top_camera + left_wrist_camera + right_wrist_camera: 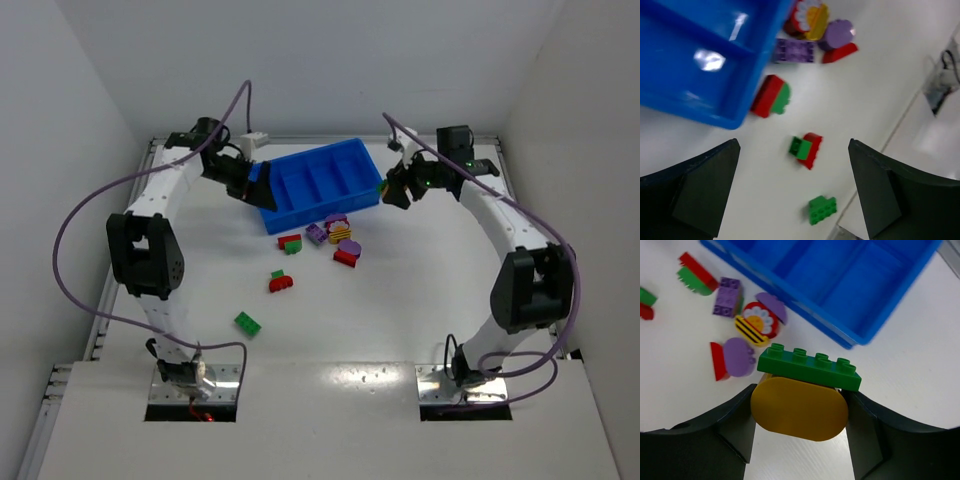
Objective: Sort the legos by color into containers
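Note:
My left gripper reaches the green brick and grips its sides next, leaving the yellow lego free to come apart for sorting by color.
The blue tray (320,185) stands at the back centre, its four containers showing only bare blue floor. My right gripper (799,410) is shut on a yellow oval lego (799,409) with a green brick (809,367) stacked on top. It hangs above the table just off the tray's right end (393,190). My left gripper (794,145) is open and holds nothing, hovering by the tray's left end (245,185). Below it lie a red-and-green lego (806,149) and a green lego (822,210). More legos (333,235) lie loose in front of the tray.
A red-and-green piece (771,96) rests against the tray's front wall (715,117). A purple brick (728,297), a flower-faced bee piece (757,326) and a purple-and-red piece (732,358) lie close together. White walls enclose the table; a lone green brick (248,323) lies nearer the arm bases.

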### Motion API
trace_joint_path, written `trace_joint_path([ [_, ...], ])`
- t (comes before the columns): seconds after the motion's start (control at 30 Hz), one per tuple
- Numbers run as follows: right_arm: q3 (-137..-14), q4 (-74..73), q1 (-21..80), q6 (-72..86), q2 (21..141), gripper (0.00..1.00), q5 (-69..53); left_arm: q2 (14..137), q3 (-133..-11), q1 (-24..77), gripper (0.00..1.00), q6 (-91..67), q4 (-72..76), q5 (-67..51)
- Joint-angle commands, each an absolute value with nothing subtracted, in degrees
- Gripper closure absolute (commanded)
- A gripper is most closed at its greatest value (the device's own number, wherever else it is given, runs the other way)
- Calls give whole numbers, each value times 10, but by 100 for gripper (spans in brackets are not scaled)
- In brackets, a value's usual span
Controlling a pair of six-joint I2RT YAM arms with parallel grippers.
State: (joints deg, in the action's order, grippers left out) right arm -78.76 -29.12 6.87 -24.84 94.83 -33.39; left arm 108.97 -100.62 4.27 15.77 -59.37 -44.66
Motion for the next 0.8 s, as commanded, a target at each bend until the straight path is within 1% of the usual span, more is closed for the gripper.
trace_joint_path([
  [0.0,-812,-299,97,-301,962,100,-423,1063,-1019,85,3,158,-628,-535],
  [0.03,-819,-299,104,-313,967,100,-428,1063,-1019,85,4,158,-620,-553],
  [0.13,-819,-298,131,-325,967,100,-428,1058,-1025,98,5,144,-605,-553],
  [0.3,-819,-266,178,-325,967,100,-421,1071,-1030,125,5,119,-599,-599],
  [0.37,-806,-246,189,-320,967,100,-406,1071,-1023,125,5,93,-564,-614],
  [0.43,-801,-227,200,-315,960,100,-406,1071,-1016,125,0,62,-535,-620],
  [0.6,-770,-183,231,-294,937,100,-396,1077,-1016,120,0,-2,-474,-630],
  [0.77,-759,-158,255,-276,937,100,-380,1089,-1027,126,0,-21,-457,-643],
])
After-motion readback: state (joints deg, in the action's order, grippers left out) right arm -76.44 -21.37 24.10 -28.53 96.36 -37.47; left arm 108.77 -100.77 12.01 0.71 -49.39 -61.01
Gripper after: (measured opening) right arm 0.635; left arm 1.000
